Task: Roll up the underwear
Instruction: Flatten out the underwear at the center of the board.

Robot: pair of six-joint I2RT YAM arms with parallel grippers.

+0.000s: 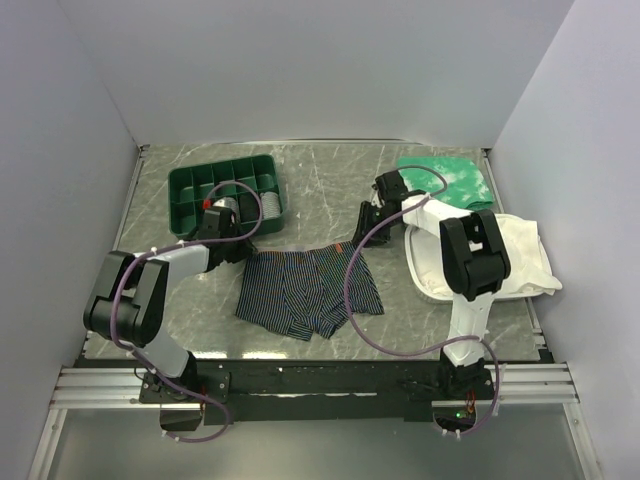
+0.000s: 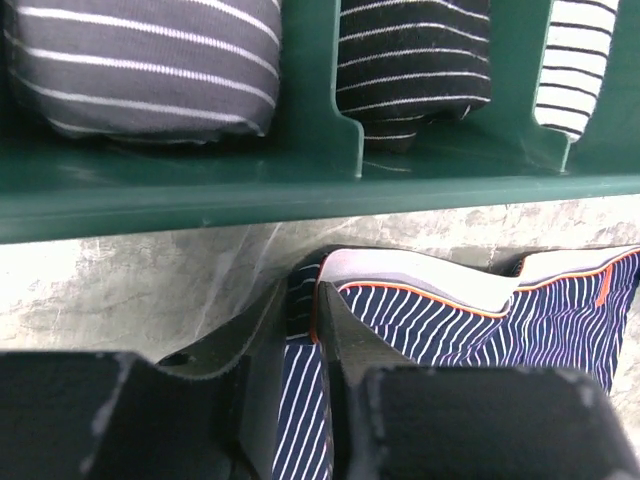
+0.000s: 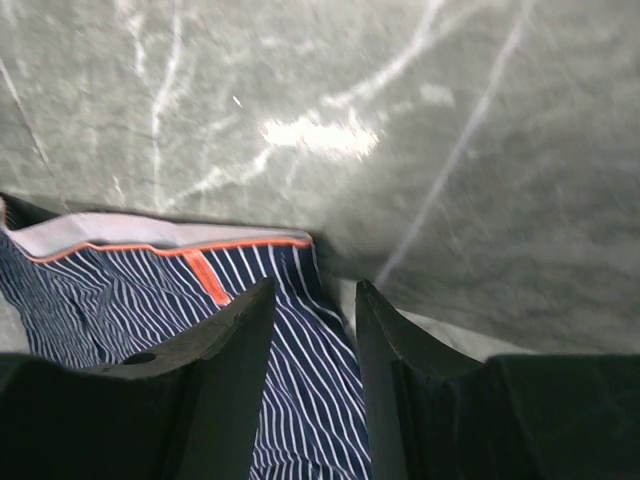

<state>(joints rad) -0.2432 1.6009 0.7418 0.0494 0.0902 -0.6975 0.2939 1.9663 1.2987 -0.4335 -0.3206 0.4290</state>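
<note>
The underwear needs to be stretched flat for rolling, so my right gripper should next grab the waistband corner (image 1: 350, 245) beside the orange tab (image 1: 339, 248).
The underwear (image 1: 305, 290), navy with fine white pinstripes and an orange-trimmed grey waistband, lies spread flat in the middle of the table. My left gripper (image 1: 243, 250) is at its back left waistband corner. In the left wrist view the two fingers (image 2: 305, 290) stand close together with the waistband corner (image 2: 300, 330) between them, not yet pinched. My right gripper (image 1: 365, 232) is at the back right corner. In the right wrist view its fingers (image 3: 315, 288) stand apart, straddling the underwear's right edge (image 3: 300, 340), which lies flat between them.
A green divided tray (image 1: 190, 190) stands just behind the left gripper, its wall (image 2: 200, 185) close, with rolled striped garments (image 2: 140, 60) in its compartments. A green-and-white cloth (image 1: 455, 175) lies at the back right. A white cloth (image 1: 520, 255) fills a white tray (image 1: 425, 285) on the right.
</note>
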